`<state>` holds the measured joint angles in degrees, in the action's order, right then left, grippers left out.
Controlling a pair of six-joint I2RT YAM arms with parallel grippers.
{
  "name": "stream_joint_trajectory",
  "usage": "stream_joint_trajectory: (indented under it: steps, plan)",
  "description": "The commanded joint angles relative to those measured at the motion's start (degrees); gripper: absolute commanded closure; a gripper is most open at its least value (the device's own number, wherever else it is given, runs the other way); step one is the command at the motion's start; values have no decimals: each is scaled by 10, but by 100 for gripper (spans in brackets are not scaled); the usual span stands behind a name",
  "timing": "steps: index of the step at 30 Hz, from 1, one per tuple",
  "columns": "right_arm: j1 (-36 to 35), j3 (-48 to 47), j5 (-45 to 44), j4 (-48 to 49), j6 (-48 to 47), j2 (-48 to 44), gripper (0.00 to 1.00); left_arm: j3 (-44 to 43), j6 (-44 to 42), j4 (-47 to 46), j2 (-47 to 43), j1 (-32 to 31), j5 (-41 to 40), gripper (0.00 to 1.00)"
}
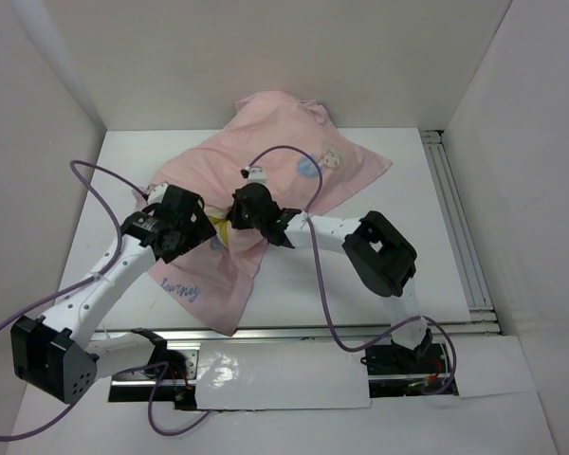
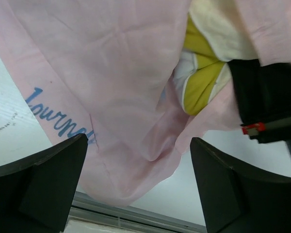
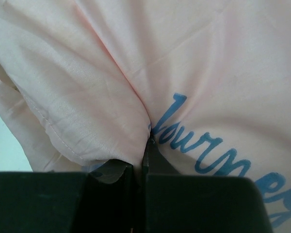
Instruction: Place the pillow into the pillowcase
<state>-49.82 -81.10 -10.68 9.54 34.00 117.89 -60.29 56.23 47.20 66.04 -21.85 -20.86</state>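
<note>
My left gripper is going to grab the pillowcase next by the loose edge of its opening, so the pillow corner stays free to slide inside.
The pale pink pillowcase lies rumpled across the middle of the table, with blue lettering at its near corner. Only a corner of the cream-yellow pillow peeks from the case's mouth; the rest is hidden under fabric. In the left wrist view that pillow corner shows at the upper right, above the hanging pillowcase. My left gripper stands wide open just left of the mouth, nothing between its fingers. My right gripper is shut on a fold of the pillowcase beside the pillow corner.
A metal rail runs along the table's right side and another rail along the near edge. White walls close in the table on three sides. Purple cables loop over the right arm and beside the left one.
</note>
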Motion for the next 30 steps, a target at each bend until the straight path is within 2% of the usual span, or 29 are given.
stream_joint_trajectory:
  steps: [1,6,10,13,14,15,16,18,23,24,26,27,29,30]
  plan:
    - [15,-21,-7,7,3,6,100,39,33,-47,18,1,35,0]
    - [20,-27,0,1,3,11,100,70,39,-140,47,-22,28,0]
    - [25,-32,6,-4,3,11,100,76,64,-156,83,-28,-29,0]
    - [31,-32,11,-9,8,6,100,64,72,-125,114,-28,-72,13]
    - [31,-32,11,-9,8,6,100,48,81,-110,139,-28,-89,20]
    - [31,-37,11,-14,8,6,100,40,88,-92,151,-28,-95,33]
    - [37,-37,11,-15,8,6,100,33,88,-75,162,-28,-95,38]
    - [37,-37,11,-15,8,6,100,28,107,-62,189,-28,-103,42]
    - [37,-37,25,-15,8,6,100,33,101,-103,232,-28,-88,41]
    - [37,-29,30,-9,8,0,100,27,96,-103,250,-28,-88,44]
    - [37,-17,30,-3,8,-7,100,11,90,-108,264,-28,-75,91]
    - [37,-17,30,-3,8,-12,100,4,90,-99,264,-28,-75,100]
    - [37,-11,37,14,8,-18,100,-7,82,-92,271,-28,-87,100]
    - [37,6,44,54,8,-27,100,-7,87,-74,260,-41,-97,100]
